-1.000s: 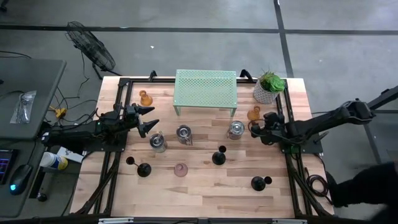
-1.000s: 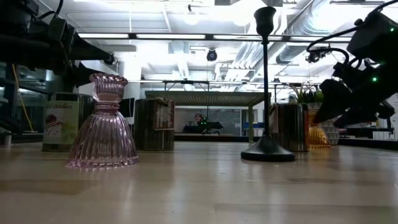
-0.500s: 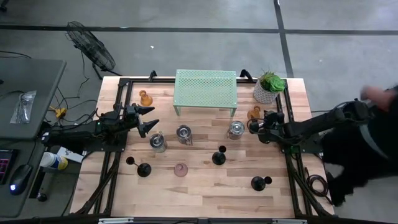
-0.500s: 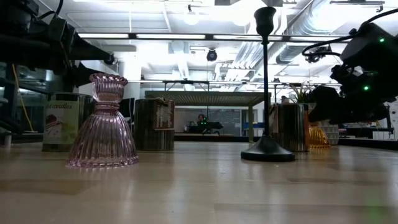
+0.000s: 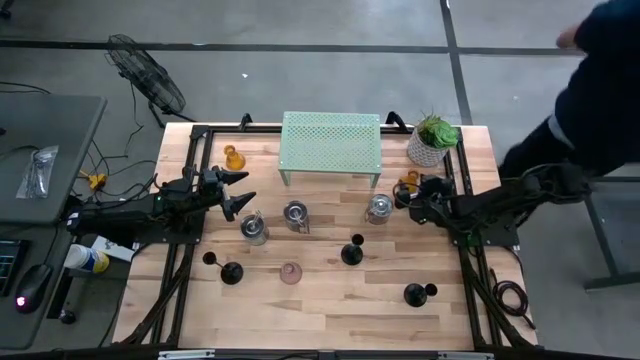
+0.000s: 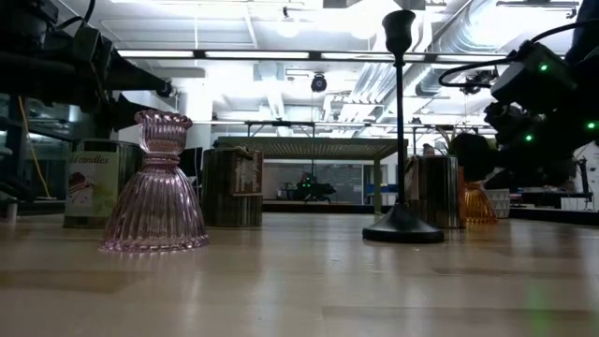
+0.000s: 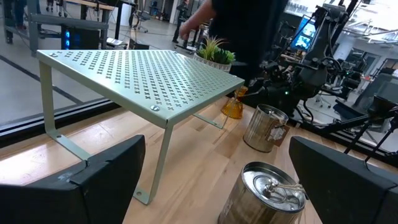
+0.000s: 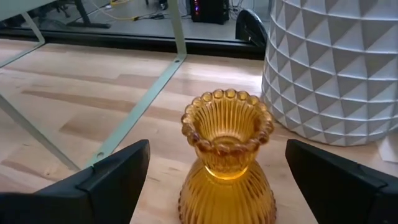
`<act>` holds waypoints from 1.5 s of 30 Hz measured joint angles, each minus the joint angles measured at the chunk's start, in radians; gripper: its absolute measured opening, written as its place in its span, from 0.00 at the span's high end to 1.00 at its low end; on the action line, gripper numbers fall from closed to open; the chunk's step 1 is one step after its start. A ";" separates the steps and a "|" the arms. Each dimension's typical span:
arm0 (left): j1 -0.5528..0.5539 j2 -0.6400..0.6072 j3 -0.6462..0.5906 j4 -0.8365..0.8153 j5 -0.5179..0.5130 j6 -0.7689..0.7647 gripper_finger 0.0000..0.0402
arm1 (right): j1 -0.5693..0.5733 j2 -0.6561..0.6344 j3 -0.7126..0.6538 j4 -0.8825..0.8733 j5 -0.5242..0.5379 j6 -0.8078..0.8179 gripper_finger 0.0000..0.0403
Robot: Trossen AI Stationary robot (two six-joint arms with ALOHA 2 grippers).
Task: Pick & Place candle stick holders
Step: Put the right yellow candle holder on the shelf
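My right gripper should close on the holder now. My fingers are down on both sides of the amber holder's neck [image 8: 226, 167], so they would hold the holder.
My right gripper [image 8: 217, 149] is open, and its fingers stand on either side of an amber ribbed glass candle stick holder [image 8: 227, 155] without touching it. That holder [image 5: 408, 179] stands on its base beside the white plant pot [image 8: 336, 68]. My left gripper [image 5: 236, 192] waits open at the table's left. It faces the silver tins [image 7: 267, 193] [image 7: 264, 127]. Spread over the table are silver tins [image 5: 295, 215] [image 5: 378, 208], a pink glass holder [image 6: 156, 183], black sticks [image 6: 402, 122] [image 5: 231, 272] and a second amber holder [image 5: 233, 157].
A pale green perforated rack [image 5: 331, 145] stands on its legs at the far middle, and one leg [image 8: 143, 93] is close to the amber holder. The plant [image 5: 434, 132] sits at the far right corner. A person stands beyond the table's right side [image 5: 600, 80].
My right gripper has moved toward the table's far edge and down, up to the amber holder by the plant pot. It has tipped forward and stayed open. The person at the right has walked toward the far side.
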 joint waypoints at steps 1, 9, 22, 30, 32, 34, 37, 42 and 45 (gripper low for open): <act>0.000 0.000 0.000 0.000 0.000 0.000 0.03 | -0.005 0.013 0.000 0.016 0.000 -0.003 0.09; 0.000 0.000 0.000 0.000 0.000 0.000 0.03 | -0.014 0.101 0.001 0.087 0.000 0.000 0.25; 0.000 0.000 0.000 0.000 0.000 0.000 0.03 | -0.014 0.109 0.001 0.107 0.005 -0.001 0.52; 0.000 0.000 0.000 0.000 0.000 0.000 0.03 | -0.014 0.109 0.001 0.107 0.006 -0.002 0.62; 0.000 0.000 0.000 0.000 0.000 0.000 0.03 | -0.014 0.109 0.001 0.108 0.012 -0.004 0.65; 0.000 0.000 0.000 0.000 0.000 0.000 0.03 | -0.014 0.109 0.002 0.111 0.016 -0.004 0.67; 0.000 0.000 0.000 0.000 0.000 0.000 0.03 | -0.014 0.109 0.002 0.111 0.016 -0.004 0.70; 0.000 0.000 0.000 0.000 0.000 0.000 0.03 | -0.014 0.109 0.002 0.112 0.015 -0.006 0.71; 0.000 0.000 0.000 0.000 0.000 0.000 0.03 | -0.014 0.109 0.006 0.126 0.005 -0.050 0.70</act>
